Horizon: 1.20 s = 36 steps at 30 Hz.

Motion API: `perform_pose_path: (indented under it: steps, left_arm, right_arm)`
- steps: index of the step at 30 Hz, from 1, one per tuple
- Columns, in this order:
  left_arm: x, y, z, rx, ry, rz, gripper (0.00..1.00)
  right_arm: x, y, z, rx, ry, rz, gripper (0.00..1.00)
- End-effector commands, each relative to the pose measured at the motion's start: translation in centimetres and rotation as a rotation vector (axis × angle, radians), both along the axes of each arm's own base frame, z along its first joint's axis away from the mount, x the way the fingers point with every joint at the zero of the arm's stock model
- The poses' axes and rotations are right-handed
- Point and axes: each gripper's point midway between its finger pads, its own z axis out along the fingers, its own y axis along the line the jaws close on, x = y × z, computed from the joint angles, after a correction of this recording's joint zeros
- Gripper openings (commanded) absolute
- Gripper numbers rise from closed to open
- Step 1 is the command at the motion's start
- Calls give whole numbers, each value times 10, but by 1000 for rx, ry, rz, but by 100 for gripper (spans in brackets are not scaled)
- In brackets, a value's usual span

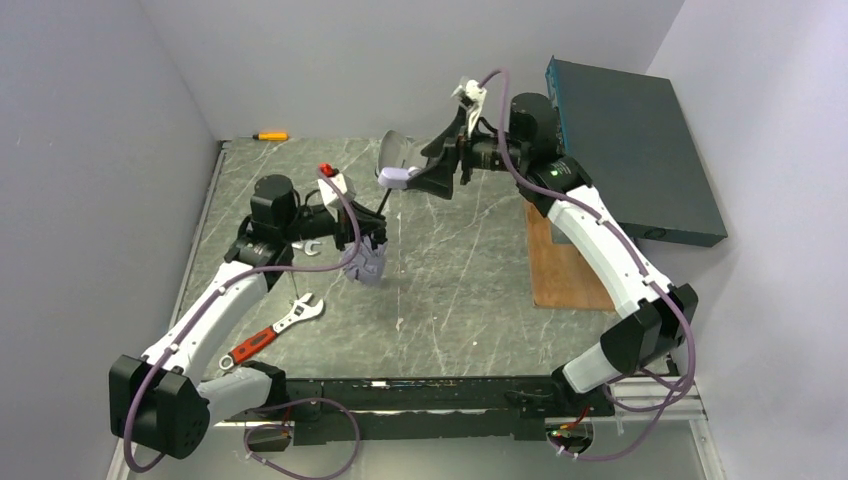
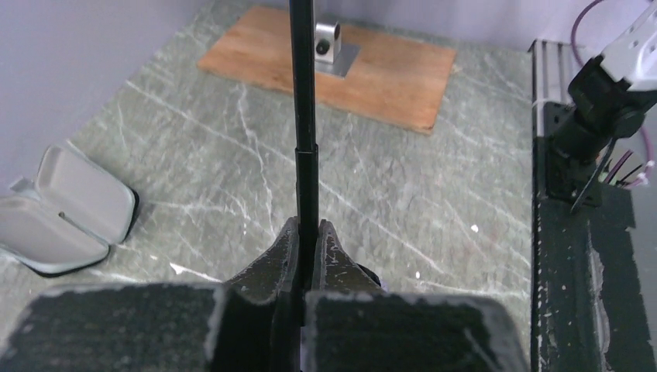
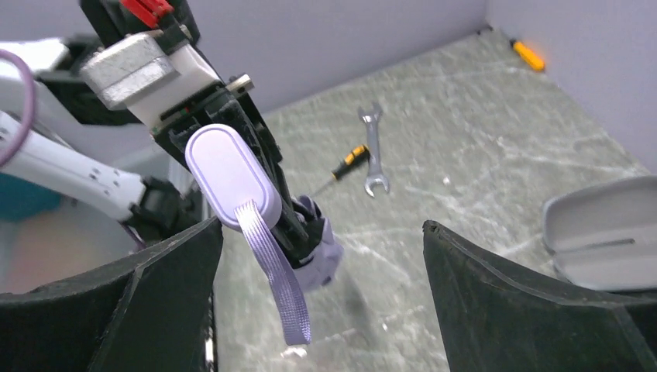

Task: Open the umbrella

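The right gripper should grab the umbrella by its pale handle across the sides to open it, and the shaft is left to the left gripper.
The umbrella is held off the table, tilted, with its thin black shaft rising to the small pale handle. Its folded canopy hangs as a pale lilac bundle below my left gripper. In the left wrist view my left gripper is shut on the shaft. My right gripper is open just right of the handle. In the right wrist view the handle and its lilac strap lie near the left jaw of my open right gripper, untouched.
An open grey case lies behind the umbrella. A wooden board and a dark teal flat box are at the right. A spanner, a red-handled adjustable wrench and a yellow screwdriver lie at the left.
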Motion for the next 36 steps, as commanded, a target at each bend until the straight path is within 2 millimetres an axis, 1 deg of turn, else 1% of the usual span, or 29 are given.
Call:
perform_pose_path:
  steps: [1,4,6,10,12,14,18,20,26,27,28,29,30,31,32,33,34,35,36]
  left_arm:
    - [-15,-8,63,-110,-99,-125,0]
    - [-22,-11,74,-145,-43,-184,0]
    - [-23,-13,80,-162,-25,-197,0]
    - [-23,-15,90,-206,-4,-205,0]
    - [-23,-16,91,-221,36,-202,0]
    - [-23,-16,94,-237,27,-208,0]
    - [-24,-16,96,-233,15,-211,0]
    - [-24,-16,94,-224,15,-210,0]
    - [-25,-16,89,-212,8,-214,0]
    - [-24,-16,89,-212,7,-213,0]
    - [-24,-16,89,-212,5,-212,0]
    - [-23,-15,90,-213,4,-207,0]
    - [-23,-16,91,-214,3,-206,0]
    - [-22,-15,91,-212,2,-197,10]
    - [-20,-14,90,-206,9,-186,23]
    - [-20,-14,86,-190,16,-177,54]
    - [-19,-11,81,-162,13,-165,70]
    - [-22,-7,69,-120,40,-143,81]
    - [-19,-1,62,-82,-8,-113,89]
  right_arm:
    - [-15,3,65,243,-48,41,99]
    - [-28,9,82,298,-89,106,99]
    - [-33,14,86,303,-124,125,99]
    - [-46,29,91,305,-187,160,99]
    - [-54,39,90,280,-236,176,95]
    - [-56,46,87,270,-263,170,91]
    - [-51,48,84,282,-240,139,78]
    - [-50,47,86,289,-246,123,72]
    - [-47,48,93,322,-238,106,58]
    - [-46,49,94,322,-238,109,53]
    - [-45,49,93,320,-235,109,46]
    - [-44,50,93,320,-230,108,37]
    - [-43,51,92,316,-228,106,24]
    - [-41,51,92,315,-225,96,13]
    - [-40,50,93,319,-222,83,6]
    - [-38,50,95,322,-220,72,0]
    - [-37,49,98,324,-223,61,0]
    - [-37,48,102,326,-226,54,0]
    - [-36,48,104,330,-227,50,0]
